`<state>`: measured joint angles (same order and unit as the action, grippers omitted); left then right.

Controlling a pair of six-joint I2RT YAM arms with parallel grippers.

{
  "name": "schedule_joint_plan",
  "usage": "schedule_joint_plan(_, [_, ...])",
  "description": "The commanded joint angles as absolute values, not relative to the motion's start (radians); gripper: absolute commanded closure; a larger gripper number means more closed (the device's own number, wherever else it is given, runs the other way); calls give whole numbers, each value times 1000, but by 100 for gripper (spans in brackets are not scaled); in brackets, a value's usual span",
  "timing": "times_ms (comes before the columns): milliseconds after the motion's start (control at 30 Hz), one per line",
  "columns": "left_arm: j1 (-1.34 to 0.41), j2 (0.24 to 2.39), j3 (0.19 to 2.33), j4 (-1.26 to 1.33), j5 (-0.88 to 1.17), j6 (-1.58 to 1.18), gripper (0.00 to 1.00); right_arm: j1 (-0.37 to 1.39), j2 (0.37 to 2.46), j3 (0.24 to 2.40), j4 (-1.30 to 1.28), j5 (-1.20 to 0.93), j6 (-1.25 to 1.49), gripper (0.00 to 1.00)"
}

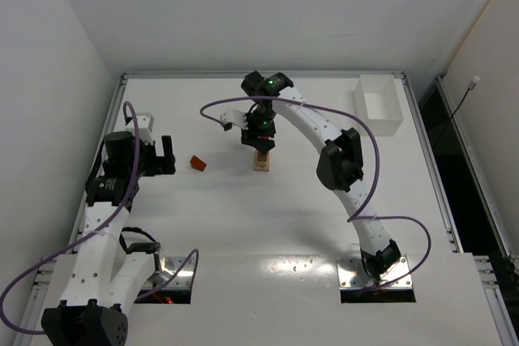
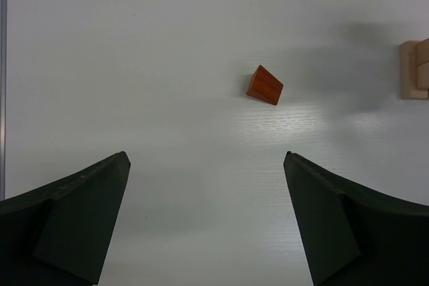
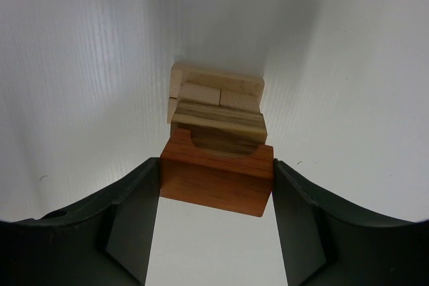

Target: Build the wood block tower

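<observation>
The arch block's ends line up over the stack and the arch block would end on the tower, so it is time to open my right gripper.
The wood block tower is a short stack of pale blocks at mid-table; it also shows in the right wrist view and at the right edge of the left wrist view. My right gripper is shut on a reddish-orange arch block, its fingers touching both ends, right over the stack. I cannot tell whether the arch rests on it. A reddish-orange wedge block lies alone left of the tower. My left gripper is open and empty, short of the wedge.
A white rectangular box stands at the back right of the table. Purple cables loop off both arms. The table's raised rim runs along the back and sides.
</observation>
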<state>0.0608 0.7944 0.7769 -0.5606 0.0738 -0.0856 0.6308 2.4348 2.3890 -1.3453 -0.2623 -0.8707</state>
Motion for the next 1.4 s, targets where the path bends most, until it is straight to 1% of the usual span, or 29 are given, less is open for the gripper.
schedule_joint_plan(0, [74, 787, 784, -535, 71, -75, 0, 635, 2428, 2425, -1339, -272, -864, 52])
schedule_joint_plan(33, [74, 787, 784, -535, 71, -75, 0, 635, 2428, 2425, -1339, -272, -864, 52])
schedule_joint_plan(67, [74, 787, 784, -535, 61, -75, 0, 635, 2428, 2425, -1339, -272, -864, 55])
schedule_joint_plan(500, [74, 796, 784, -535, 61, -75, 0, 644, 2428, 2425, -1339, -272, -864, 55])
schedule_joint_plan(600, [74, 796, 784, -535, 61, -75, 0, 644, 2428, 2425, -1339, -272, -864, 51])
schedule_joint_plan(667, [74, 796, 784, -535, 61, -75, 0, 644, 2428, 2425, -1339, -272, -864, 51])
schedule_joint_plan(700, [74, 796, 784, -535, 61, -75, 0, 644, 2428, 2425, -1339, -272, -864, 48])
schedule_joint_plan(767, [74, 796, 784, -535, 61, -75, 0, 644, 2437, 2425, -1339, -272, -864, 48])
schedule_joint_plan(900, [74, 796, 784, -535, 61, -75, 0, 653, 2437, 2425, -1339, -272, -864, 35])
schedule_joint_plan(967, [74, 796, 784, -535, 61, -75, 0, 653, 2437, 2425, -1339, -272, -864, 33])
schedule_joint_plan(1067, [74, 796, 784, -535, 61, -75, 0, 653, 2437, 2425, -1329, -262, -864, 18])
schedule_joint_plan(1133, [74, 796, 784, -535, 61, -75, 0, 653, 2437, 2425, -1319, -262, -853, 3])
schedule_joint_plan(1167, [74, 796, 784, -535, 61, -75, 0, 653, 2428, 2425, -1319, -262, -853, 0])
schedule_joint_plan(1367, [74, 787, 784, -535, 61, -75, 0, 644, 2386, 2425, -1264, -299, -833, 0])
